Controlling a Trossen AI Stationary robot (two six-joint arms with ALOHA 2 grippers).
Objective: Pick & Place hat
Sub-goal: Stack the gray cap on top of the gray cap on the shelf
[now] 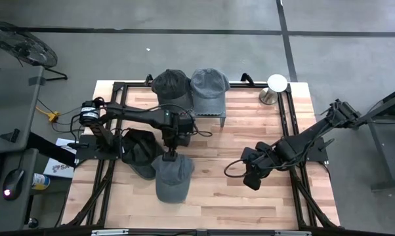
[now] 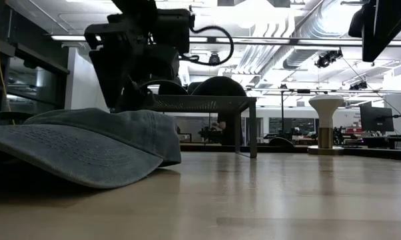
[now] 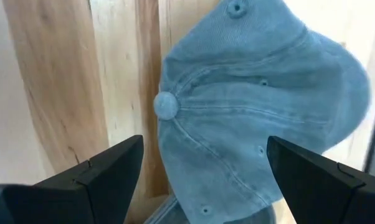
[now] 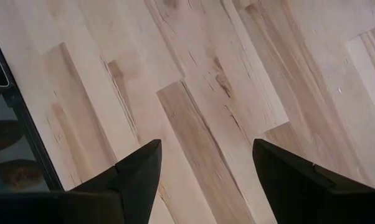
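Observation:
I will next grab the cloth of the hat's top beside the top button with my left gripper, to put the grey-blue hat point(image 1: 172, 178) with the hats on the rack point(image 1: 209, 86).
A grey-blue hat point(image 1: 172, 178) lies on the wooden table near its front edge, crown up and brim toward the near edge. It fills the left of the low view as well, hat point(image 2: 87, 143). My left gripper point(image 1: 170, 156) hangs open just above the far part of its crown. In the left wrist view the hat's top button point(image 3: 166, 104) shows ahead of the gripper point(image 3: 203, 165), whose two fingers stand wide apart and touch nothing. My right gripper point(image 1: 252, 180) waits open over bare wood at the right, with only planks between its fingers point(image 4: 206, 165).
A black hat point(image 1: 140, 149) lies on the table beside the grey-blue one, toward the left. Two more hats, dark point(image 1: 170, 84) and grey point(image 1: 209, 84), sit on a metal rack point(image 2: 200, 103) at the far edge. A white-topped stand point(image 1: 276, 85) is at the far right.

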